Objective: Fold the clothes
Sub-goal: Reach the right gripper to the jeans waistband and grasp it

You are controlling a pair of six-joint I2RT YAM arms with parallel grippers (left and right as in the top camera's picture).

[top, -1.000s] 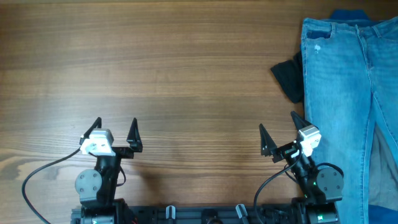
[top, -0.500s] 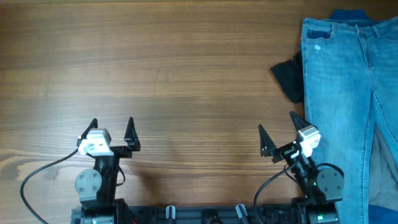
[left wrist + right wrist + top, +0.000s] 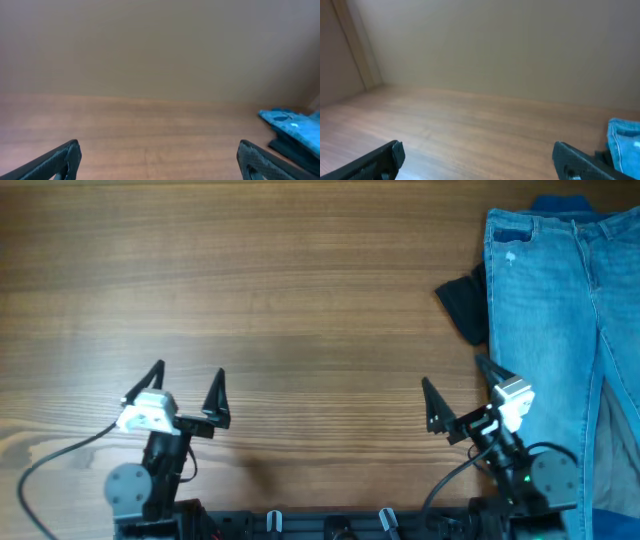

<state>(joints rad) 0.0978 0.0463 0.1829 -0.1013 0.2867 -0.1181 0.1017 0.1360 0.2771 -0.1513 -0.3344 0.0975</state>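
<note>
The light blue denim jeans (image 3: 560, 330) need to go onto empty wood for folding, so the right gripper should grab them by the side edge near the waist (image 3: 495, 250) and pull them there.
The light blue denim jeans (image 3: 560, 330) lie flat along the table's right side, running past the right and bottom edges. An edge of them shows in the left wrist view (image 3: 292, 122) and in the right wrist view (image 3: 625, 140). My left gripper (image 3: 187, 385) is open and empty near the front left, far from the jeans. My right gripper (image 3: 455, 385) is open and empty near the front right, just left of the jeans' edge. Both wrist views show wide-open jaws over bare wood (image 3: 157, 160) (image 3: 475, 160).
A dark garment (image 3: 463, 305) pokes out from under the jeans' left edge. A darker blue cloth (image 3: 560, 205) shows at the jeans' top. The wooden table (image 3: 250, 290) spreads to the left. A wall rises behind the table (image 3: 150, 45).
Both arms have shifted slightly: the left gripper moved a little up and right, the right gripper a little right. Both stay open. The jeans have not moved.
</note>
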